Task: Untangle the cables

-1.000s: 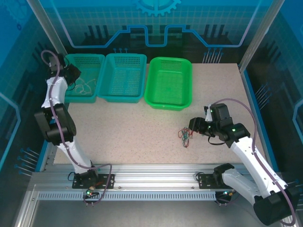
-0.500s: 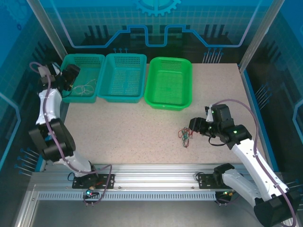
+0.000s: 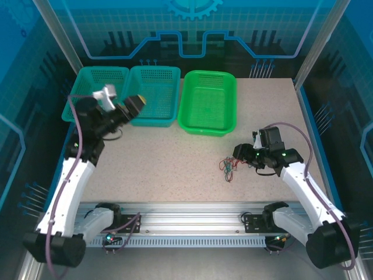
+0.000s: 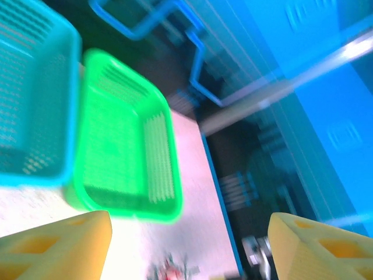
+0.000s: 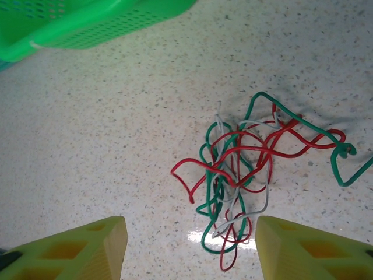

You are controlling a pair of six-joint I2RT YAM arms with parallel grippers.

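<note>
The cables will be grabbed by my right gripper beside the bend of the stray green wire point(image 5: 333, 140). Wires will stay free there for my left gripper to untangle.
The cables point(image 3: 227, 167) lie in a small tangle of red, green and white wires on the table, right of centre. My right gripper point(image 3: 241, 155) sits just to their right and is open. In the right wrist view the cables point(image 5: 245, 169) rest on the tabletop just ahead of the right gripper point(image 5: 189, 233), partly between its yellow fingers point(image 5: 87, 245), untouched. My left gripper point(image 3: 123, 98) hovers at the front of the teal baskets, pointing right. It is open with nothing in it. In the blurred left wrist view the cables point(image 4: 172, 269) show far off between the left gripper's point(image 4: 189, 233) fingers.
Three baskets stand in a row at the back: a teal one point(image 3: 96, 74) at the left, a teal one point(image 3: 158, 87) in the middle, and a green one point(image 3: 207, 125) beside them. The green basket point(image 5: 87, 23) is close beyond the tangle. The table's right edge point(image 3: 315, 146) lies behind my right arm.
My left arm has swung out of the left teal basket toward the right and its jaws have opened. The right gripper stays by the tangle, its jaws slightly wider.
</note>
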